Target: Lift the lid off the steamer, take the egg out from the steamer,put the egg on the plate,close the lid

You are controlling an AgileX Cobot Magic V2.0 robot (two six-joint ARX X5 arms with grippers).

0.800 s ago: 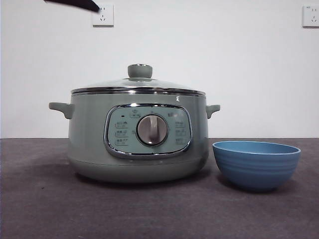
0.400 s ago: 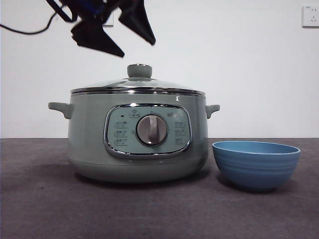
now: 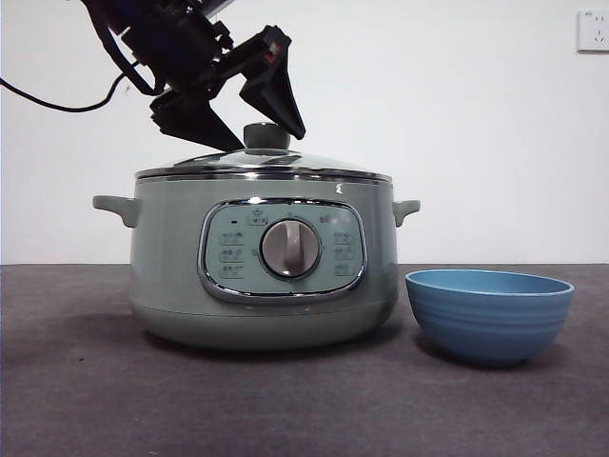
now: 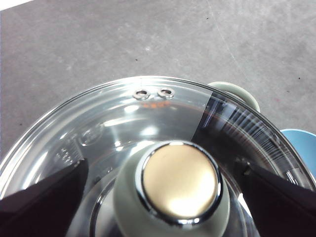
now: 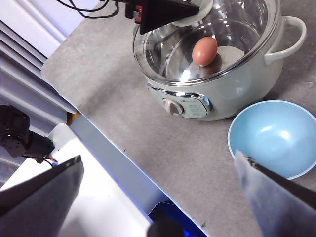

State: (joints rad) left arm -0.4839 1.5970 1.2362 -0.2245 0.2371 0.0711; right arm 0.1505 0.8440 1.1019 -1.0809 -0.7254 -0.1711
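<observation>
My left gripper grabs the glass lid by its round knob next, to lift it off the steamer.
The pale green steamer stands on the dark table with the glass lid on it. My left gripper has come in from the upper left, open, with one jaw on each side of the lid's knob and not closed on it. The left wrist view shows the knob between the jaws of my left gripper. The brown egg lies inside the steamer, seen through the lid. The blue bowl sits empty right of the pot. My right gripper is open, empty and high above the table.
A white wall with two sockets stands behind the table. A black cable trails from the left arm. In the right wrist view the table's edge borders a white and blue base; the bowl lies beside the pot.
My left gripper has come down from the top left corner to the lid's knob, and its open jaws now straddle it. Steamer, lid and bowl have not moved.
</observation>
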